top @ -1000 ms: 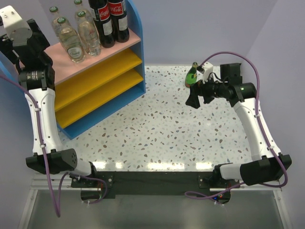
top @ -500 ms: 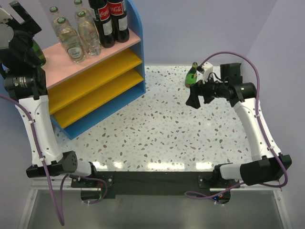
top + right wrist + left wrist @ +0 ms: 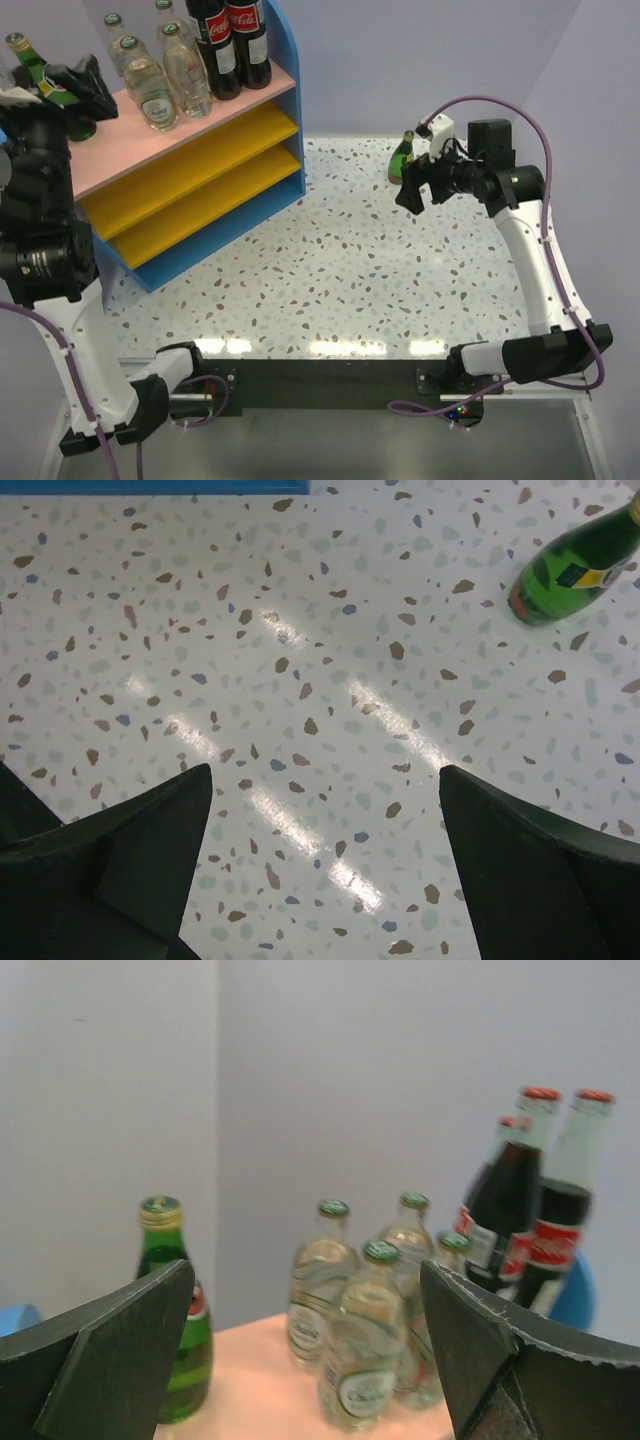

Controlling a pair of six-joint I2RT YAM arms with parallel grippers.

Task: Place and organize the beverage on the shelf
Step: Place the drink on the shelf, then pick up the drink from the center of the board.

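Observation:
Next, my right gripper grabs the green bottle on the tabletop by its neck (image 3: 408, 139) (image 3: 633, 516), leaving the bottle's body free to hand over to my left gripper.
The shelf (image 3: 215, 165) stands at the back left, and its pink top board (image 3: 250, 1380) carries the beverage. On it are several clear green-capped bottles (image 3: 365, 1345), dark cola bottles (image 3: 500, 1230) to their right, and a green glass bottle (image 3: 178, 1335) standing free at the left end. My left gripper (image 3: 305, 1280) is open just in front of these bottles and holds nothing. Another green bottle (image 3: 403, 158) stands on the table at the back right. My right gripper (image 3: 408, 190) hovers open beside it, with only table between its fingers (image 3: 150, 840).
Two yellow lower boards (image 3: 190, 190) of the shelf hold nothing. The speckled table (image 3: 340, 270) stretches between the arms. Walls close in behind the shelf and to the right. The right arm's purple cable (image 3: 500, 105) loops above its wrist.
My left gripper has opened fully and drawn back and up from the shelf's left end, leaving the green bottle standing on the pink board. The right gripper has shifted slightly towards the back.

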